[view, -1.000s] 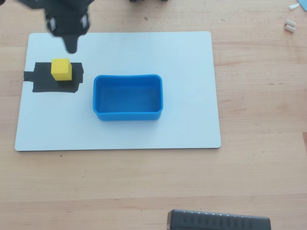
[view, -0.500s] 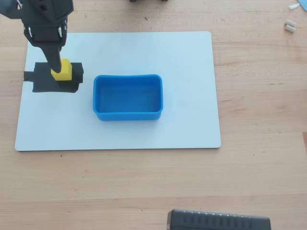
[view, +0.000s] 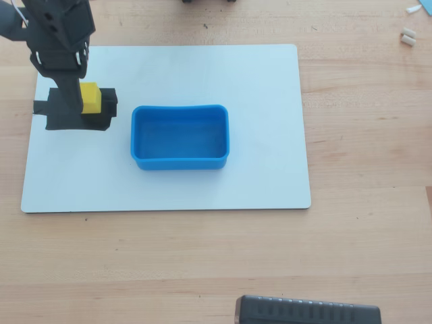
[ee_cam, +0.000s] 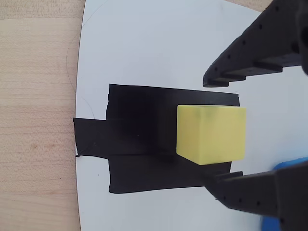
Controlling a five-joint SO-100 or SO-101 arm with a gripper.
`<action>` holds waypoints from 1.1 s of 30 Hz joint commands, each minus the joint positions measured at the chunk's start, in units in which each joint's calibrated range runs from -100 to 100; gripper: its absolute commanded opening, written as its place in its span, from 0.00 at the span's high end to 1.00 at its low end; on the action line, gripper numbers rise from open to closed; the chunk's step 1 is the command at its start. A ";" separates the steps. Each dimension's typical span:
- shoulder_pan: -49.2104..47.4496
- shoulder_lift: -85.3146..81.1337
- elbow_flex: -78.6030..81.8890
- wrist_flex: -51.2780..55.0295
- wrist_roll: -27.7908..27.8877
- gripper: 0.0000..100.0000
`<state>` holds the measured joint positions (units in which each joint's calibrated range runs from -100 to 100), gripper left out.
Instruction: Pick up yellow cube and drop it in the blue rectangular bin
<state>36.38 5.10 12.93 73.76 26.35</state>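
Next, my gripper takes hold of the yellow cube (view: 90, 98) by its opposite sides to drop the cube in the blue rectangular bin (view: 180, 137).
The yellow cube (view: 90, 98) sits on a black tape patch (view: 64, 116) at the left of a white board (view: 270, 81). My gripper (view: 79, 96) is over it, reaching in from the top left. In the wrist view the cube (ee_cam: 211, 134) lies between the two black fingers (ee_cam: 250, 53), with a gap on each side; the gripper (ee_cam: 211, 130) is open. The blue rectangular bin (view: 180, 137) stands empty at the board's middle, to the right of the cube. Only a sliver of the bin (ee_cam: 291, 165) shows in the wrist view, at the lower right.
The board lies on a wooden table (view: 364, 135). A dark ribbed object (view: 307, 312) sits at the bottom edge of the overhead view. Small white bits (view: 407, 35) lie at the top right. The tape patch (ee_cam: 134, 139) reaches close to the board's edge.
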 commanded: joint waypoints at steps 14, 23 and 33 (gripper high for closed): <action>-0.96 0.89 -1.20 -1.01 -0.39 0.84; -7.90 -8.22 -2.47 9.39 -6.30 0.84; -21.54 -20.39 1.07 11.46 -14.65 0.84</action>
<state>19.14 -8.21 13.83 85.25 14.68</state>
